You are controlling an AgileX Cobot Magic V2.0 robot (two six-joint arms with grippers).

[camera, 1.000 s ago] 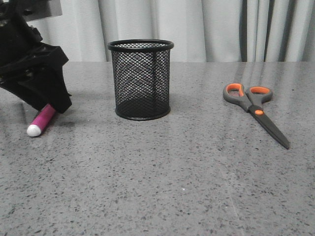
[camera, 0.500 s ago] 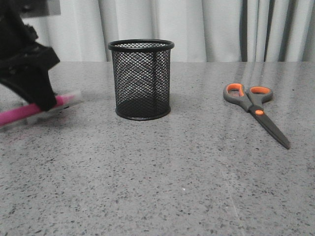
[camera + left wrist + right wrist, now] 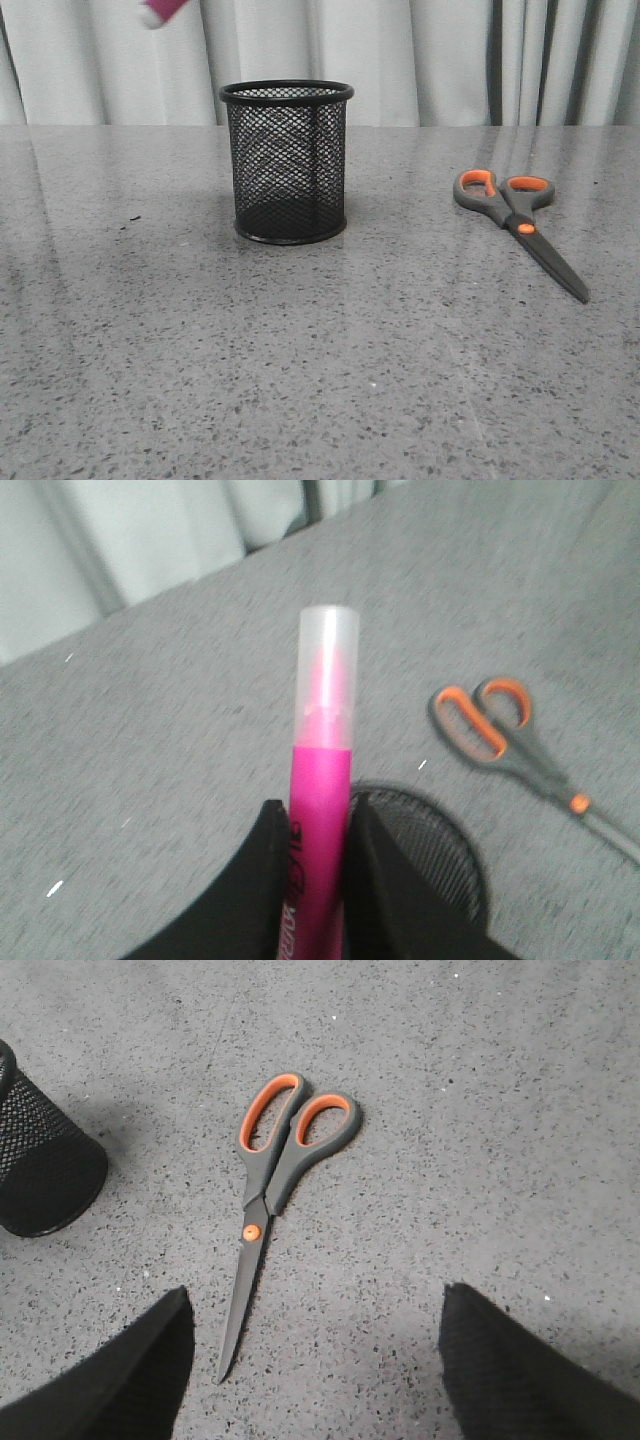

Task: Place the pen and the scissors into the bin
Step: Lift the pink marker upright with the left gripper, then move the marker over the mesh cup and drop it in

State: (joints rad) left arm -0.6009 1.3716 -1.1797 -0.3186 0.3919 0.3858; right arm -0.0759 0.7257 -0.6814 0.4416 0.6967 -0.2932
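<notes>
The magenta pen is still above and beside the black mesh bin in the front view. My left gripper should next move the pen about 6 cm across, over the bin, and about 5 cm down before letting go.
My left gripper is shut on the magenta pen, whose translucent cap points away from the fingers. It hangs high above the table, and the black mesh bin shows below it. In the front view only a pink tip of the pen shows at the top edge, up and left of the bin; the gripper itself is out of that frame. The scissors lie flat on the table at the right. My right gripper is open above the scissors, the blade tip between its fingers.
The grey speckled table runs across the front view, with a pale curtain behind it. In the right wrist view the bin stands apart from the scissors.
My left gripper has lifted the pen off the table at the left and carried it up and rightward, out of the front view's top edge. The scissors and bin have not moved.
</notes>
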